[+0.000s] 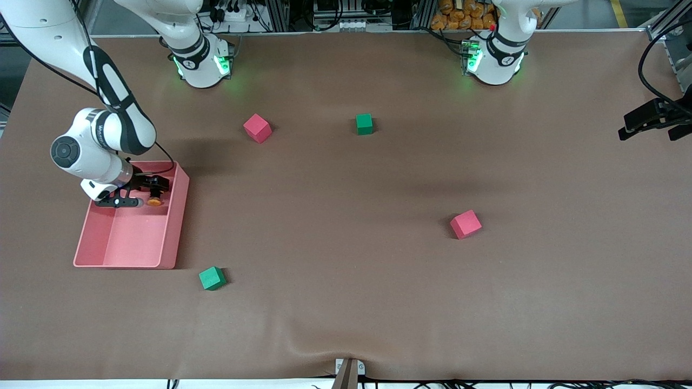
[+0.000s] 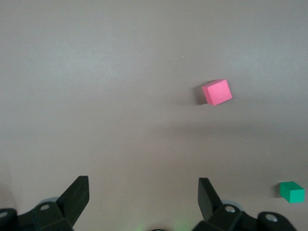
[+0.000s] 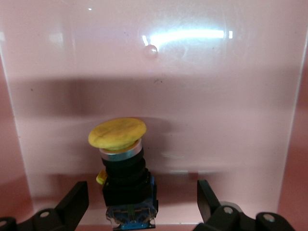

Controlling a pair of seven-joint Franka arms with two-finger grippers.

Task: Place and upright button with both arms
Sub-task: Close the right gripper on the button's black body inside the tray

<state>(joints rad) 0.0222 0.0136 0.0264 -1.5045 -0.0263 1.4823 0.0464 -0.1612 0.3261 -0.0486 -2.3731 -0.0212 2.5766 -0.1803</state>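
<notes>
The button will be set upright. My right gripper will grab it by its bluish end [image 3: 132,214] and leave the button's yellow cap [image 3: 117,134] free for that.
The button [image 1: 155,201] has an orange cap and a black body and sits in the pink tray [image 1: 172,232], at the tray end nearer the robot bases. My right gripper [image 1: 141,193] reaches into the tray and is open. In the right wrist view the button [image 3: 122,159] has its bluish end toward the gripper [image 3: 142,192]. The fingers [image 3: 77,195] stand on either side of the black body with gaps, not touching it. My left gripper [image 1: 649,127] waits open and empty over the table at the left arm's end; its wrist view shows a red cube and a green cube on the mat.
A red cube [image 1: 257,128] and a green cube [image 1: 364,123] lie near the bases. Another red cube [image 1: 465,224] lies mid-table toward the left arm's end, also in the left wrist view [image 2: 216,92]. A green cube [image 1: 212,278] lies beside the tray's nearest corner.
</notes>
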